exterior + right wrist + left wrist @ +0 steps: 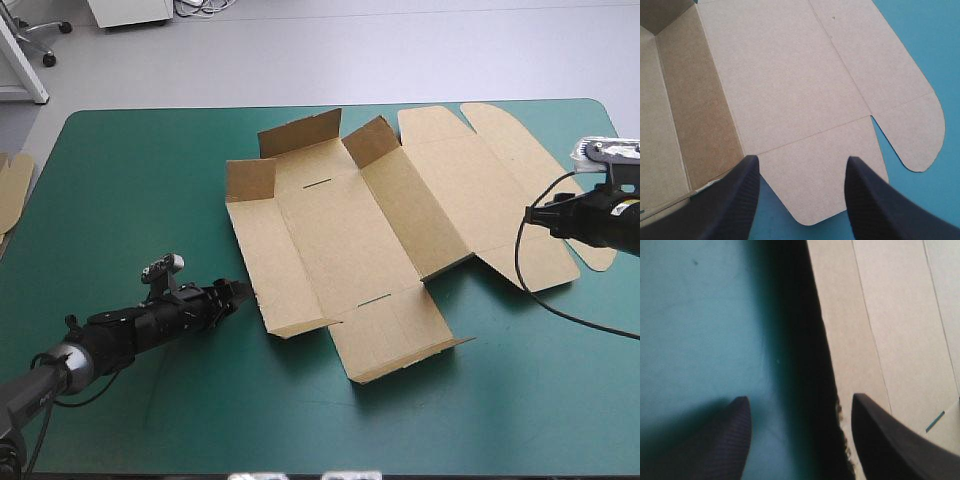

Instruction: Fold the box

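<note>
The robot's left gripper next needs to fold the brown box into shape, so it should grab the box's side opposite the lid panel [468, 185] by its long top edge [247, 268].
The brown box [370, 235] lies mostly flat at the table's middle, with a few flaps and one long wall partly raised and the lid panel spread toward the right. My left gripper [243, 291] is low at the box's left edge [830, 390], open, its fingers straddling that edge. My right gripper [535, 215] is open at the lid's right side, above a rounded lid flap [815, 185]. A second rounded flap [912, 135] lies beside it. Neither gripper holds anything.
An edge of more brown board [12, 190] shows at the table's left edge. The teal-green cover [140, 180] surrounds the box on all sides.
</note>
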Available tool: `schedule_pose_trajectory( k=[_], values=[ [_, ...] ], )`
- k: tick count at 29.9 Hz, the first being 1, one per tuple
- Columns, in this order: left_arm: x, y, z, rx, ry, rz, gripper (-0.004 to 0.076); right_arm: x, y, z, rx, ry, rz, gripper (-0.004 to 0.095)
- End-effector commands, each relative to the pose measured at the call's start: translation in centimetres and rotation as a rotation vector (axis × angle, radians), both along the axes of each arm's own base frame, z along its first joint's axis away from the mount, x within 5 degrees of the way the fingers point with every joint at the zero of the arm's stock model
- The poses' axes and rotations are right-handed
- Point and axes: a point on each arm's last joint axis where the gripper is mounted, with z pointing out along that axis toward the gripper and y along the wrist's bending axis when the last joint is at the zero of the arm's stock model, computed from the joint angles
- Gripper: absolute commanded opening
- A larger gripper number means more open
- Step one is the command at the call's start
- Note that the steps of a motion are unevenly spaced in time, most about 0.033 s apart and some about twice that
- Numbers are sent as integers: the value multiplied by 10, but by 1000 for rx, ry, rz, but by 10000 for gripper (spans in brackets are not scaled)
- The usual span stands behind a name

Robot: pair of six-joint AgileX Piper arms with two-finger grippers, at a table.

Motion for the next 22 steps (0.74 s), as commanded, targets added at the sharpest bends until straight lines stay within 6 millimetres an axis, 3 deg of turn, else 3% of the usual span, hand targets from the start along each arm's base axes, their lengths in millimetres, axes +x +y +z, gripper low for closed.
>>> schedule_pose_trajectory(
  k=[1, 14, 19, 22],
  values=[
    [17, -7, 10, -105, -31, 14, 433, -1, -1, 19, -11, -111, -4, 498],
    [62, -20, 10, -153, -62, -73, 428, -3, 0, 17, -10, -84, 4, 494],
    [68, -30, 12, -141, -88, -122, 322, -3, 0, 16, -11, -75, 8, 494],
    [70, -47, 9, -140, -82, -175, 315, -4, 0, 15, -10, -66, 10, 494]
  ],
)
